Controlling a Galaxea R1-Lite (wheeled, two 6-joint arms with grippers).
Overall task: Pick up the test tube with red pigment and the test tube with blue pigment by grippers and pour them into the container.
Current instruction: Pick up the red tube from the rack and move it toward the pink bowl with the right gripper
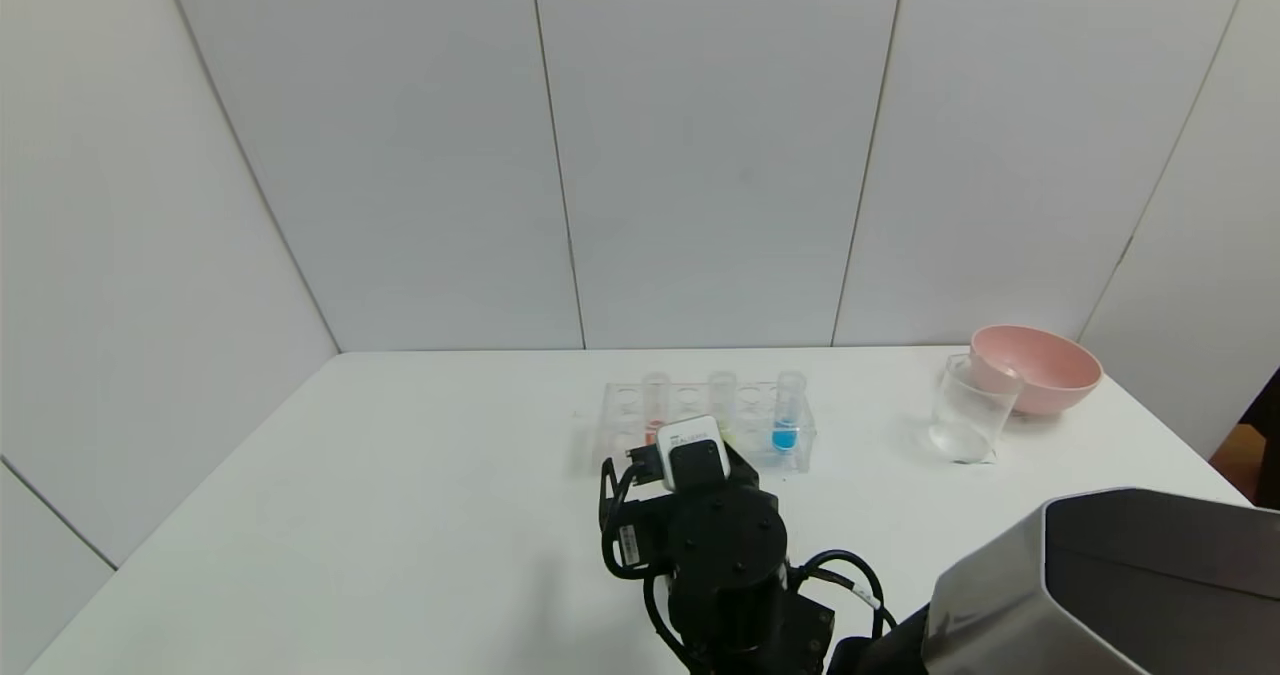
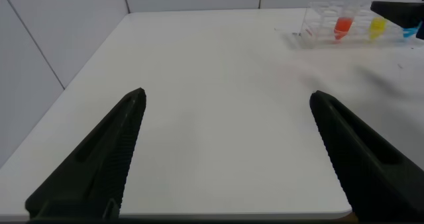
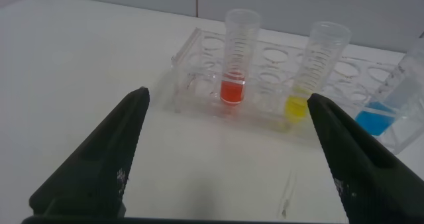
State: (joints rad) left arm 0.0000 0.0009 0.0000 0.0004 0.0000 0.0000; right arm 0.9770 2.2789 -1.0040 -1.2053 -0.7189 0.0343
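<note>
I next need to grab the red test tube by its clear upper part (image 1: 655, 394) with my right gripper, so that it can pour the red pigment into the container (image 1: 968, 416).
The red test tube (image 3: 233, 90) stands upright in the clear rack (image 3: 199, 71), with a yellow tube (image 3: 296, 107) beside it and the blue test tube (image 3: 381, 118) farther along. In the head view the red tube (image 1: 655, 405) is at the rack's left and the blue tube (image 1: 786, 433) at its right. My right gripper (image 3: 228, 98) is open, just in front of the rack, with the red tube between the lines of its fingers but apart from them. My left gripper (image 2: 228, 97) is open and empty over bare table, far from the rack (image 2: 318, 25). The glass beaker (image 1: 965, 415) stands at the right.
A pink bowl (image 1: 1040, 367) sits right behind the beaker at the table's back right corner. My right arm (image 1: 720, 545) covers the rack's near side in the head view. White walls close the table at the back and left.
</note>
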